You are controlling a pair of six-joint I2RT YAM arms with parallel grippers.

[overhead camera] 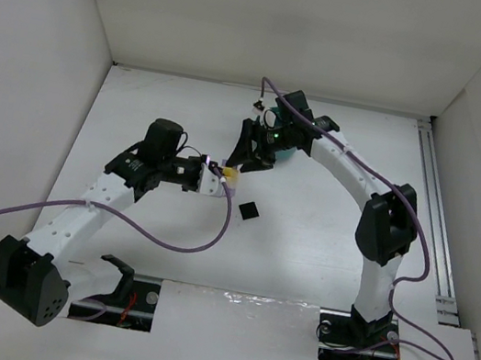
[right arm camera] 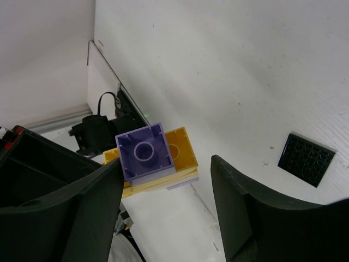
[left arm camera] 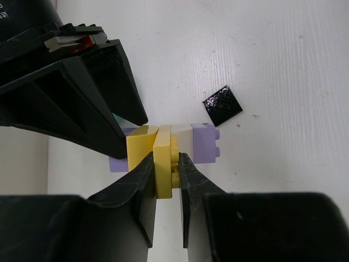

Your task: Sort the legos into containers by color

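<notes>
Only the purple brick [overhead camera: 225,165] [right arm camera: 144,150] should come off and be sorted, so the robot's right gripper will pinch its opposite sides next.
My left gripper [overhead camera: 219,180] is shut on a stuck-together cluster of yellow and pale purple legos [overhead camera: 231,176] and holds it above the table. In the left wrist view its jaws [left arm camera: 166,159] pinch a yellow brick [left arm camera: 163,164], with a purple brick [left arm camera: 204,143] attached. My right gripper [overhead camera: 249,156] is open and straddles the same cluster: the purple brick [right arm camera: 144,150] on the yellow brick [right arm camera: 184,147] sits between its fingers [right arm camera: 256,207], close to the left one. A black lego plate [overhead camera: 249,210] lies flat on the table. The teal dish [overhead camera: 287,149] is mostly hidden behind the right wrist.
White walls enclose the table on the left, back and right. A metal rail [overhead camera: 435,214] runs along the right side. Purple cables [overhead camera: 164,241] loop over the table by the left arm. The black plate also shows in both wrist views [left arm camera: 222,103] [right arm camera: 306,158].
</notes>
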